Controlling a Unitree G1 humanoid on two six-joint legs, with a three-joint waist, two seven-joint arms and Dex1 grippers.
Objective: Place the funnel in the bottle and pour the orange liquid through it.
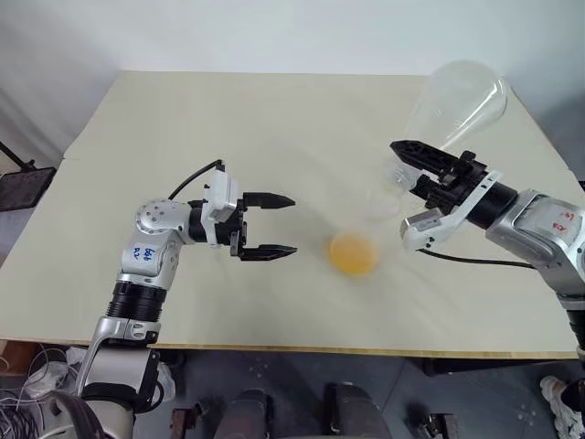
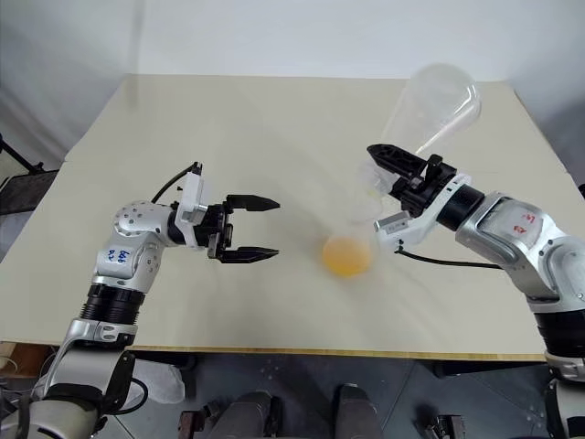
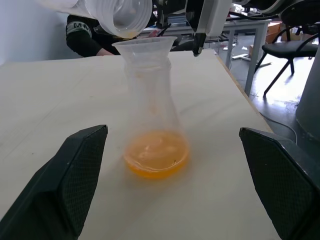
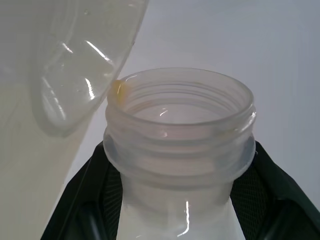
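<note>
My right gripper should keep holding the clear flask and first move about 17 cm to the right and about 5 cm down before letting go. The flask is tipped with its base (image 1: 471,87) high above the tabletop, so it would fall if I opened now.
The bottle (image 3: 155,110) stands upright on the table with the funnel (image 3: 145,47) seated in its neck. The orange liquid (image 1: 353,253) lies as a shallow pool in its base. My right gripper (image 1: 409,180) is shut on the neck of a second clear flask (image 1: 457,101), which is tipped base-up with its mouth (image 3: 122,17) just above the funnel's rim. An orange drop (image 4: 118,90) clings to that mouth's lip (image 4: 180,100). My left gripper (image 1: 291,224) is open and level, a little to the left of the bottle, with nothing between its fingers (image 3: 75,175).
The pale table (image 1: 228,128) has its front edge (image 1: 302,349) close below both arms. At the right end of the table a person's dark sleeve (image 3: 85,37) rests near the edge. Desks and a black chair (image 3: 287,50) stand beyond the table.
</note>
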